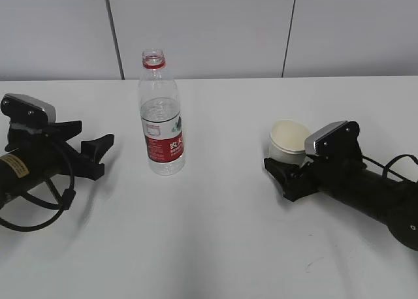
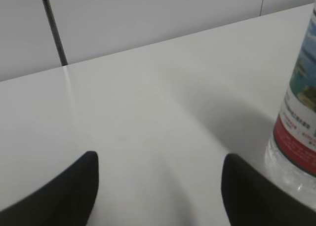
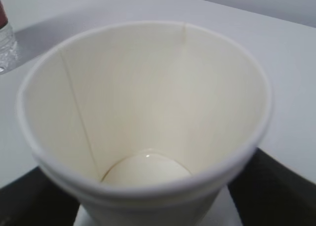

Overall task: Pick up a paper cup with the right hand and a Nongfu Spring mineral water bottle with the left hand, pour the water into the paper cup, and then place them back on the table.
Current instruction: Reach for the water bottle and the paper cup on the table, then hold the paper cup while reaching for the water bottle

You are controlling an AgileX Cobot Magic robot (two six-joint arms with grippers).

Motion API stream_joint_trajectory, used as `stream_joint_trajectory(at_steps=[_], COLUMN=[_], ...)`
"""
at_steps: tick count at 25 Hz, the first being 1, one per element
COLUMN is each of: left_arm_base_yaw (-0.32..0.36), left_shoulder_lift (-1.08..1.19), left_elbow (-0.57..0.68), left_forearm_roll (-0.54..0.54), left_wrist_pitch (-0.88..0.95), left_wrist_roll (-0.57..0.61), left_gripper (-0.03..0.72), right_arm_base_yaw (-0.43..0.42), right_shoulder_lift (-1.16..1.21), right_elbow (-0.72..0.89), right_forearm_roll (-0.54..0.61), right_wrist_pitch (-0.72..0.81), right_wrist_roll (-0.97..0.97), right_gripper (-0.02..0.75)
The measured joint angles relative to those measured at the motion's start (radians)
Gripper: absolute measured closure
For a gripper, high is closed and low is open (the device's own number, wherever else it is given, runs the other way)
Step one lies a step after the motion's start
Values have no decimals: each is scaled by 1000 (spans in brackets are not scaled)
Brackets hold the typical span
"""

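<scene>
I should grab the tall, open bottle by its labelled lower part with my left gripper next so that it can pour, because the water is in the lower half of the bottle.
The Nongfu Spring bottle stands upright on the white table, uncapped, with a red neck ring, a red-and-white label and water to about mid height. Its lower part also shows at the right edge of the left wrist view. My left gripper is open and empty to the bottle's left, its fingertips spread wide over bare table. The white paper cup stands upright on the table. My right gripper is open with one finger on each side of the cup. The cup's bottom shows a small glint.
A grey panelled wall runs behind the table's far edge. Black cables loop beside the left arm. There is bare tabletop between the bottle and the cup and along the front.
</scene>
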Motion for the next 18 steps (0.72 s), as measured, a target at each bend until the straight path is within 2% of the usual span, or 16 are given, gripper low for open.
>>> stream_joint_trajectory(at_steps=[7, 11, 18], left_arm_base_yaw=[0, 0, 0], left_shoulder_lift=[0, 0, 0], left_elbow=[0, 0, 0], left_forearm_roll=[60, 105, 118], left_wrist_pitch=[0, 0, 7], left_wrist_roll=[-10, -17, -52], left_gripper=[207, 207, 207], right_arm_base_yaw=[0, 0, 0], right_shoulder_lift=[0, 0, 0], right_elbow=[0, 0, 0], right_forearm_roll=[-39, -43, -47], right_wrist_pitch=[0, 0, 0], right_wrist_roll=[2, 2, 4], right_gripper=[172, 181, 181])
